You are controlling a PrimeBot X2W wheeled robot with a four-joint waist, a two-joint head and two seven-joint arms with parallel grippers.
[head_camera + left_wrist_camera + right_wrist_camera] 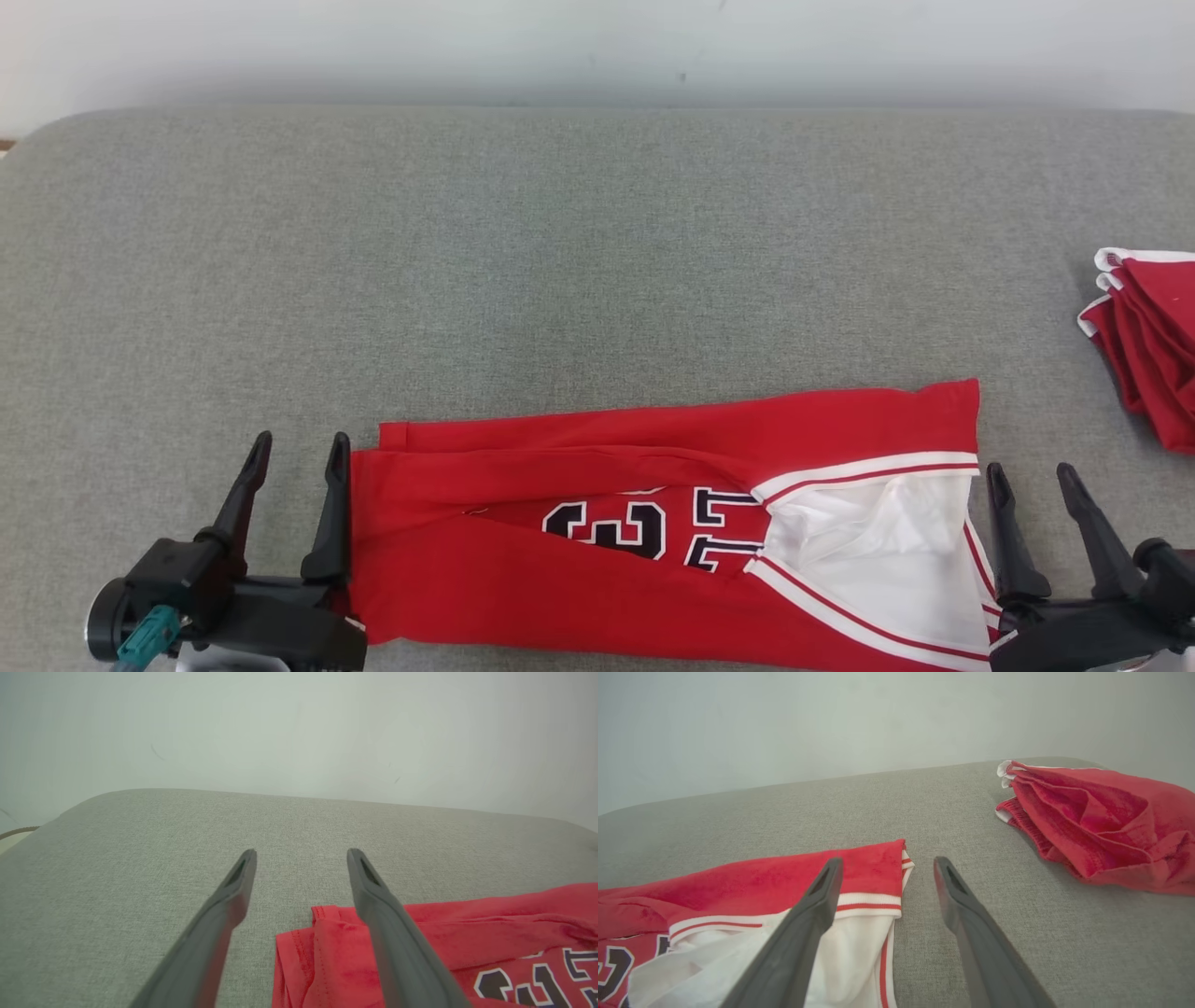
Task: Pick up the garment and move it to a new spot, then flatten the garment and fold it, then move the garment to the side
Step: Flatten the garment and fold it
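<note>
I will fold the band over, so next I will pick up the jersey band (583, 470) with my right gripper by its white-trimmed end (958, 504).
The garment (653, 523) is a red jersey with white trim and dark numerals, folded into a long band near the front edge of the grey surface. My left gripper (299, 448) stands open at its left end, right finger beside the cloth edge. In the left wrist view the garment (444, 942) lies under and right of that gripper (301, 856). My right gripper (1032, 476) is open at the band's right end, nothing between its fingers. In the right wrist view the garment (752, 891) lies under the left finger of that gripper (885, 863).
A second red garment (1148, 336) with white trim lies bunched at the right edge, also in the right wrist view (1092, 816). The grey padded surface (560, 261) stretches back to a pale wall (597, 47).
</note>
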